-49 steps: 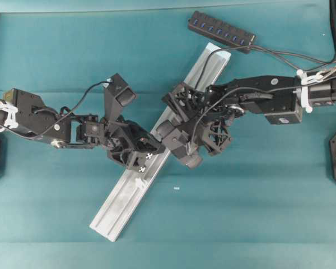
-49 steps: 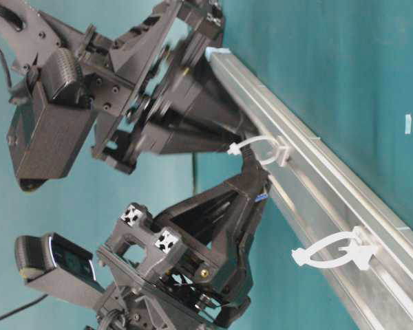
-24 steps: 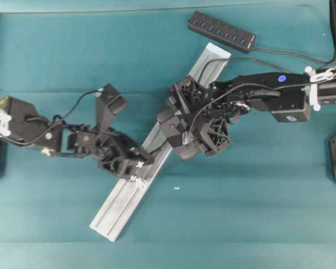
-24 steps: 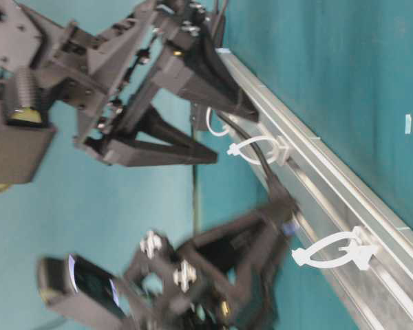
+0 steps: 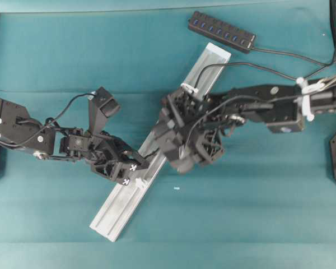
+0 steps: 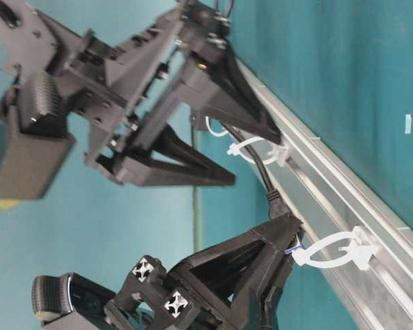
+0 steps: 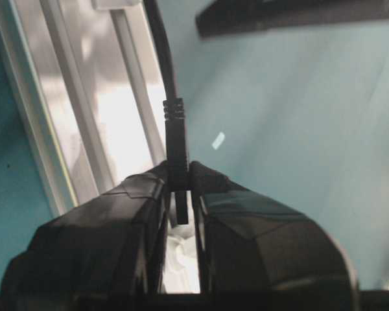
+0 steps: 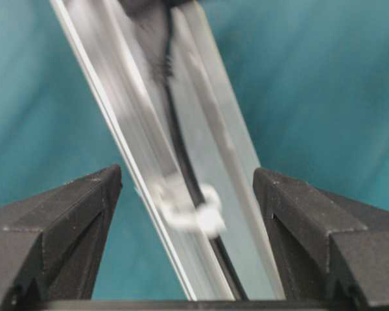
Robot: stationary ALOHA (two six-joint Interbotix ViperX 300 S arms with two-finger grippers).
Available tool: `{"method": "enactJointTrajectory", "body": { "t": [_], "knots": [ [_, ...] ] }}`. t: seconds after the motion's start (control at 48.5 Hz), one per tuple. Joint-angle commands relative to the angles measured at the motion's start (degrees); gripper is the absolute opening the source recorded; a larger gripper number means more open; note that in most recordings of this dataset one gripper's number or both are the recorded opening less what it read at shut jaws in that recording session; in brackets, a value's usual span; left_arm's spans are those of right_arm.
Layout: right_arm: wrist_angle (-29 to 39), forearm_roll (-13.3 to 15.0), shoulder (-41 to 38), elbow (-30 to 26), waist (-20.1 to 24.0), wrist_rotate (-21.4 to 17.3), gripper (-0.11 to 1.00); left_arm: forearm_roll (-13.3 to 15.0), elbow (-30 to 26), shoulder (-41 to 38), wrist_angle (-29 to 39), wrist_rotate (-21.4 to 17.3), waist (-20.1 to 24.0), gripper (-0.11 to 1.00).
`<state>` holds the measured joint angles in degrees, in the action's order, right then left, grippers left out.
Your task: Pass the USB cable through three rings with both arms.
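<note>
The robot's right gripper next needs to pinch the cable's bare part (image 5: 151, 154) between the plug and the white ring to pass the cable, as the left gripper covers the plug.
The USB cable's black plug (image 7: 177, 152) is pinched between the tips of my left gripper (image 7: 179, 180), which is shut on it over the silver rail (image 5: 115, 207). In the table-level view the cable (image 6: 261, 168) runs through the middle ring (image 6: 251, 146) down to the left gripper (image 6: 289, 230), whose tip is just above the lowest ring (image 6: 330, 251). A third ring (image 6: 210, 127) shows partly behind the right arm. My right gripper (image 8: 188, 188) is open and straddles the rail, with a ring (image 8: 188, 210) and the cable between its fingers, touching neither.
The black USB hub (image 5: 221, 31) lies at the back beyond the rail's far end. The cable (image 5: 257, 64) loops from it over the right arm. The rail lies diagonally on teal cloth. A small white scrap (image 5: 176, 188) lies right of the rail.
The right gripper has opened wide and released the cable. The left gripper has carried the plug down the rail from the middle ring towards the lowest one.
</note>
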<state>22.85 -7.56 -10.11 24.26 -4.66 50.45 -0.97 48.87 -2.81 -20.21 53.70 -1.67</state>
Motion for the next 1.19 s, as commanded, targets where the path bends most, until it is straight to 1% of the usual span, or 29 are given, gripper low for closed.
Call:
{"method": "enactJointTrajectory", "body": {
  "t": [0.0, 0.288, 0.412, 0.474, 0.515, 0.556, 0.721, 0.762, 0.783, 1.03, 1.174],
  "knots": [
    [-1.14, 0.0, -0.62, -0.79, 0.53, -0.7, 0.85, -0.18, -0.97, 1.05, -0.53, -0.09, -0.18, 0.1],
    [-1.67, 0.09, -1.76, -1.05, 0.53, -0.62, 0.82, -0.18, -0.97, 1.05, -0.79, -0.09, -0.18, 0.1],
    [-1.85, 0.09, -2.2, -1.23, 0.53, -0.44, 0.76, -0.18, -1.14, 0.97, -1.14, -0.09, -0.09, 0.1],
    [-2.02, 0.09, -2.37, -1.58, 0.53, -0.26, 0.71, -0.18, -1.32, 0.97, -1.41, -0.09, -0.09, 0.1],
    [-2.02, 0.09, -2.46, -1.85, 0.53, -0.26, 0.66, -0.18, -1.32, 0.97, -1.58, -0.09, 0.0, 0.1],
    [-1.93, 0.09, -2.55, -2.2, 0.53, -0.26, 0.57, -0.18, -1.49, 0.97, -1.76, -0.09, 0.0, 0.1],
    [-0.62, 0.09, -2.9, -3.6, 0.53, -0.44, 0.16, -0.18, -1.58, 0.88, -1.93, -0.26, 0.0, 0.1],
    [-0.18, 0.09, -2.9, -3.87, 0.53, -0.53, 0.09, -0.18, -1.58, 0.88, -1.93, -0.26, -0.09, 0.1],
    [0.09, 0.09, -2.9, -3.96, 0.53, -0.53, 0.08, -0.18, -1.58, 0.88, -1.93, -0.26, 0.0, 0.1],
    [1.49, 0.09, -3.08, -4.31, 0.44, -0.44, 0.07, -0.18, -1.76, 0.97, -1.93, -0.18, 0.09, 0.1],
    [1.58, 0.62, -3.08, -4.31, 0.44, -0.44, 0.07, -0.18, -1.76, 1.05, -1.85, -0.18, 0.18, 0.1]
  ]
}}
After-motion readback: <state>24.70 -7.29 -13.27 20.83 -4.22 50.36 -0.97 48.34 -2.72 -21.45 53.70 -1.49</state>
